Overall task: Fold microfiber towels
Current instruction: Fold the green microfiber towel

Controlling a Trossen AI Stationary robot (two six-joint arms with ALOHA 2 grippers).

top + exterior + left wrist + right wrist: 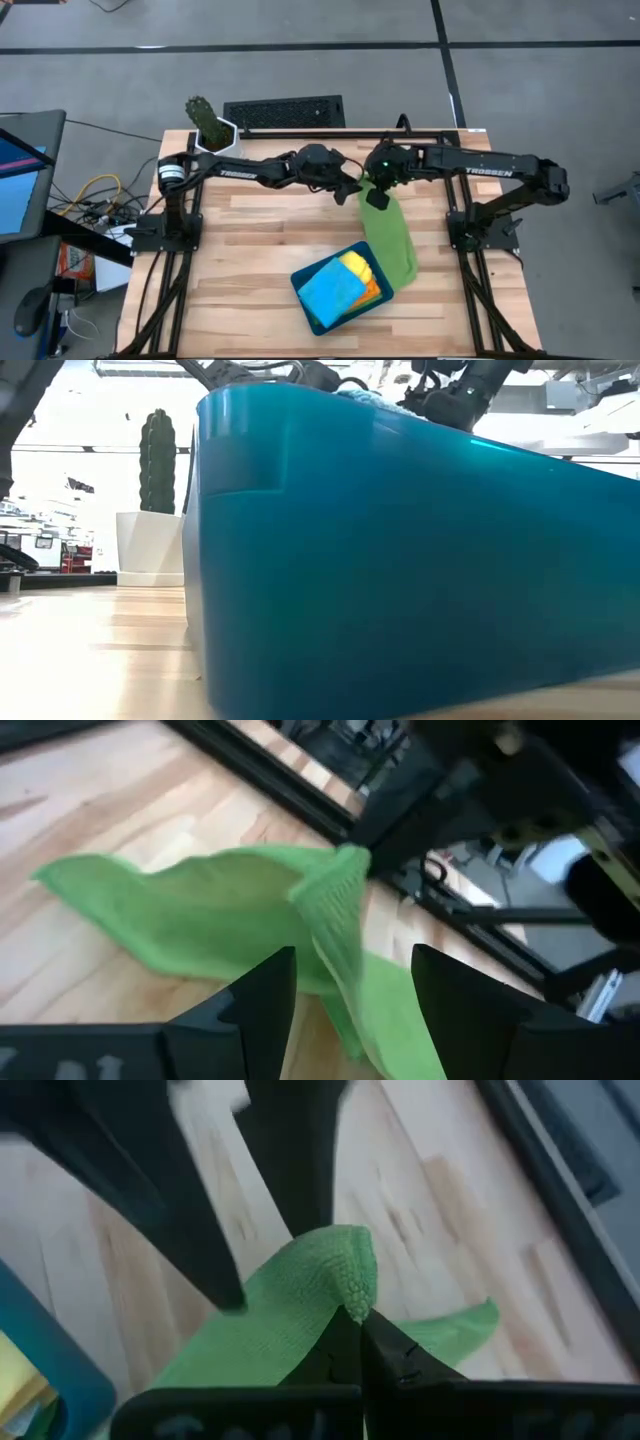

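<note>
The green towel (200, 915) needs to be spread out for folding, so my left gripper should next grab the towel by its hanging top edge (335, 920).
A green microfiber towel (392, 235) slopes from my right gripper (378, 193), shut on its raised top, down to the table, where its lower end (405, 272) lies beside the teal tray (305, 300). My left gripper (352, 192) is open close beside the right one. In the left wrist view its fingers (268, 995) stand on either side of the towel's hanging fold (340, 935). Blue (330, 290), yellow (358, 266) and orange (372, 288) towels lie in the tray. My right gripper pinches a bunched corner (352, 1285) of the green towel between its two fingers, coming from above and slanting down. The corner is lifted clear; the rest hangs slack below it and spreads onto the table (150, 910). My left gripper: I cannot tell whether its open fingers touch the hanging fold.
The teal tray fills the low view (400, 560) near the table's front edge. A cactus in a white pot (207, 125) stands at the far left corner. A black grille (285, 112) lies beyond the far edge. Bare wood lies left of the tray (230, 260).
</note>
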